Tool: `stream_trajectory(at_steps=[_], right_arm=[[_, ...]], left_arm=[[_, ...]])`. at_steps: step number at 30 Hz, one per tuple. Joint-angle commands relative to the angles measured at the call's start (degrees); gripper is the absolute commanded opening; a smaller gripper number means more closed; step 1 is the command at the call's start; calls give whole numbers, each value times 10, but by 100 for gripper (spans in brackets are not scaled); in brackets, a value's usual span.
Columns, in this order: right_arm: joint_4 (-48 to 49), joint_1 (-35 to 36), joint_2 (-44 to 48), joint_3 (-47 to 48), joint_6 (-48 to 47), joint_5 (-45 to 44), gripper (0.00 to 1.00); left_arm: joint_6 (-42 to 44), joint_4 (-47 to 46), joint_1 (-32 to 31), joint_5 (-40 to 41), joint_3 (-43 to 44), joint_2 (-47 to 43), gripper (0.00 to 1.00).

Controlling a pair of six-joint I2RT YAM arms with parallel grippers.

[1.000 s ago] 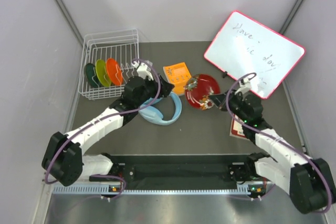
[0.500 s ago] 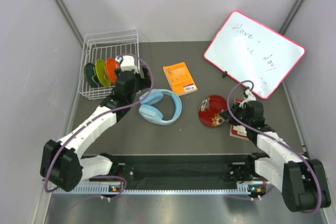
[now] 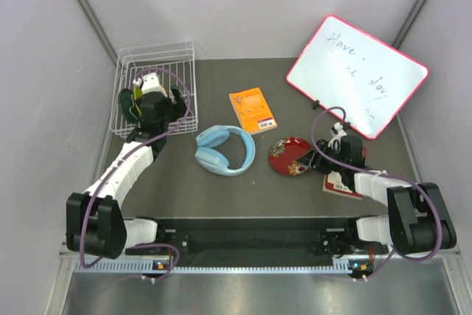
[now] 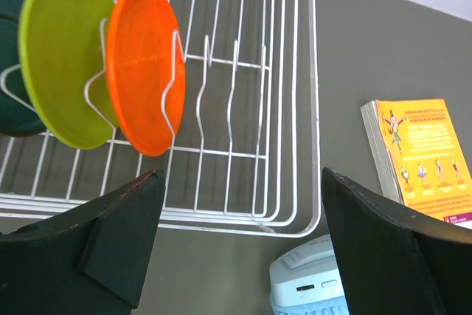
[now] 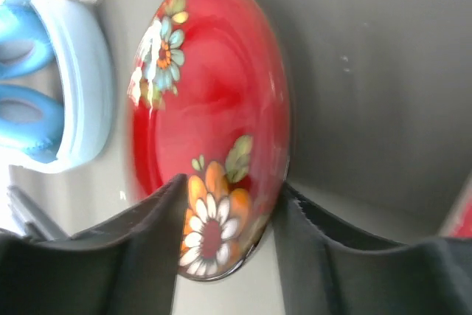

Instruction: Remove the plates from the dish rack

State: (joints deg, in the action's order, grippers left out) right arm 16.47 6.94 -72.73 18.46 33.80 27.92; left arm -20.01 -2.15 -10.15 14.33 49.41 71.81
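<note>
The left gripper should grab the orange plate by its rim (image 4: 112, 79) next, so the plate slips out from between the rack's wires.
The white wire dish rack (image 3: 156, 55) stands at the far left. In the left wrist view the rack (image 4: 291, 108) holds an orange plate (image 4: 144, 64), a yellow-green plate (image 4: 66, 57) and a teal plate (image 4: 11, 64), all upright between tines. My left gripper (image 3: 156, 105) hovers over the rack's near right part, open and empty (image 4: 240, 248); from above it hides most of the plates. My right gripper (image 3: 317, 156) is opening at the rim of the dark red flowered plate (image 3: 289, 156), which lies on the table.
Light blue headphones (image 3: 226, 149) lie between the rack and the red plate. An orange book (image 3: 252, 108) lies behind them. A red-framed whiteboard (image 3: 358, 75) leans at the far right. A red and white card (image 3: 343, 182) lies under my right arm.
My left arm swung left from above the headphones to over the rack. My right gripper brought the red plate down and nearer, tipping it flat onto the table.
</note>
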Motion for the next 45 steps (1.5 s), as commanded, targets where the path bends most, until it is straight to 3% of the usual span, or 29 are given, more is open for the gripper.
stream_trajectory(at_steps=[1,6,18,30,34,35,38,40,42,44,45], right_arm=[[-19,3,41,-3,-15,-38,52],[-111,3,87,32,-50,-94,61],[-249,8,217,90,-95,-213,67],[-224,8,192,80,-96,-200,68],[-205,8,167,71,-95,-197,67],[-201,8,157,69,-95,-194,67],[-183,8,146,62,-92,-189,66],[-181,8,138,62,-93,-189,67],[-181,8,134,62,-95,-189,66],[-181,8,131,62,-99,-190,67],[-181,9,131,62,-98,-190,66]], left_arm=[[-13,-22,6,-25,13,10,91],[-4,-36,9,-2,8,27,90],[22,-75,39,58,43,85,90],[40,-117,55,157,99,195,89],[48,-125,57,170,121,241,81],[46,-124,58,166,126,248,69],[52,-140,65,157,133,273,52],[53,-131,65,170,142,279,50],[51,-126,66,175,144,281,35],[52,-128,67,176,141,280,33],[52,-129,67,178,136,279,21]])
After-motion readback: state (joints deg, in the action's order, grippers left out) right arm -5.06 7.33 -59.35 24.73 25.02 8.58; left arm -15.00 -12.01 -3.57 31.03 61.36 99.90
